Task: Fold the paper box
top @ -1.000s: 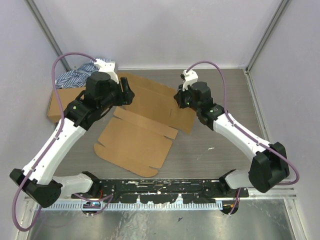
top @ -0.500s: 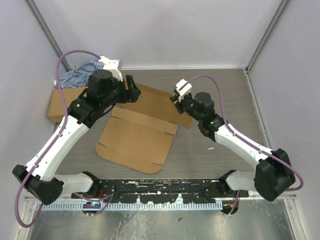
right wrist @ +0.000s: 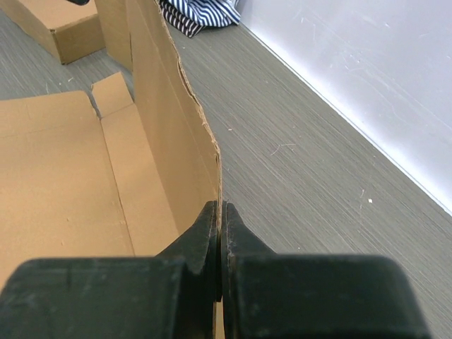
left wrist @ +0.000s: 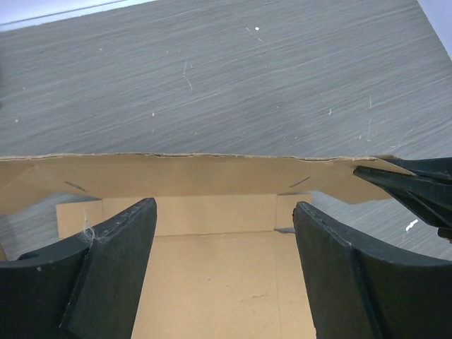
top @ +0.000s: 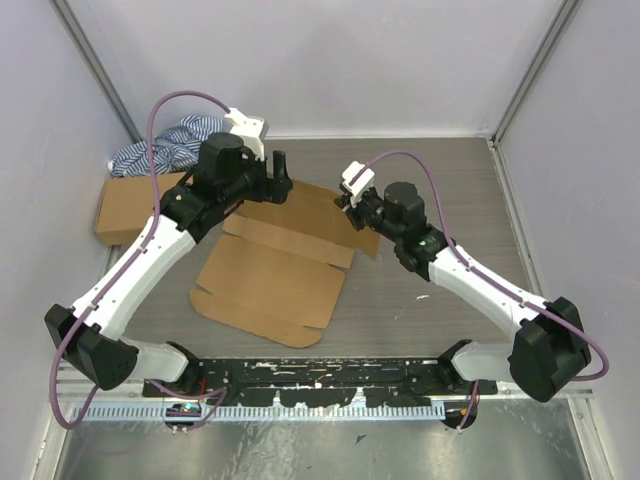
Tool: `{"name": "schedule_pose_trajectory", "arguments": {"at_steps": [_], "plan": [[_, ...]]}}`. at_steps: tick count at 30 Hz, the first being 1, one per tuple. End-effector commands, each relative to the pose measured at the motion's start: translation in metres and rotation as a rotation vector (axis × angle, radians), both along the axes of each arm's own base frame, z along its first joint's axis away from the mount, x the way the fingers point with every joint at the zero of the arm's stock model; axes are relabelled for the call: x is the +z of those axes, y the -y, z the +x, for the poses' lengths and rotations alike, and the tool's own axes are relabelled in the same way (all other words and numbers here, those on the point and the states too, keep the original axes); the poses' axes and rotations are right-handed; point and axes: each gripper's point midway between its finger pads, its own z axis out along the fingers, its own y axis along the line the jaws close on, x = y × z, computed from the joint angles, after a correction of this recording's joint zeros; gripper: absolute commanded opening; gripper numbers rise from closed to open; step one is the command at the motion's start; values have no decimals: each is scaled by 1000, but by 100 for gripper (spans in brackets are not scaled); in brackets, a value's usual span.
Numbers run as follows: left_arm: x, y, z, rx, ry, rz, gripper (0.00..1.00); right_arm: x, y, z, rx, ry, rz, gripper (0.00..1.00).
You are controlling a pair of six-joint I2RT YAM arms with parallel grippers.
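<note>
My right gripper holds the panel and needs to keep holding it while I lower it about 4 cm and move it about 4 cm outward, before letting go. The panel would drop loose if I opened now.
The paper box (top: 268, 285) is a brown cardboard blank lying flat mid-table, with its far panel (top: 318, 205) lifted on edge. My right gripper (top: 352, 203) is shut on the right end of that panel; in the right wrist view the fingertips (right wrist: 220, 212) pinch the panel's (right wrist: 166, 106) top edge. My left gripper (top: 278, 175) is open and empty in front of the panel's left part. In the left wrist view its fingers (left wrist: 106, 275) straddle the box floor (left wrist: 219, 282) in front of the raised panel (left wrist: 198, 173), touching nothing. The right fingers (left wrist: 417, 187) show there at the right edge.
A ready-made brown cardboard box (top: 125, 205) sits at the far left, with a blue-white striped cloth (top: 165, 145) behind it; both show in the right wrist view, the box (right wrist: 56, 21) and the cloth (right wrist: 201, 10). Grey walls enclose the table.
My right gripper has swung the far panel a little farther up. My left gripper has moved right and farther back, along the panel's front.
</note>
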Motion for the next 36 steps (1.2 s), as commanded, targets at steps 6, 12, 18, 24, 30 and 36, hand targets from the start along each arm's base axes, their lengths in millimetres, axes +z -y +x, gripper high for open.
{"name": "schedule_pose_trajectory", "arguments": {"at_steps": [6,12,18,24,30,36], "plan": [[31,4,5,-20,22,8,98,32,-10,-1,38,48,24,4],[32,-3,18,-69,159,138,98,15,-15,2,47,-100,-59,5],[43,1,13,-186,507,168,99,8,-19,0,74,-131,-82,5],[29,-17,17,-98,386,229,100,2,-9,16,-34,-172,-94,5],[-6,-49,2,75,183,232,99,-25,15,54,-215,-277,-131,7],[-60,-71,-18,198,41,205,100,-10,60,108,-431,-389,80,38]]}}
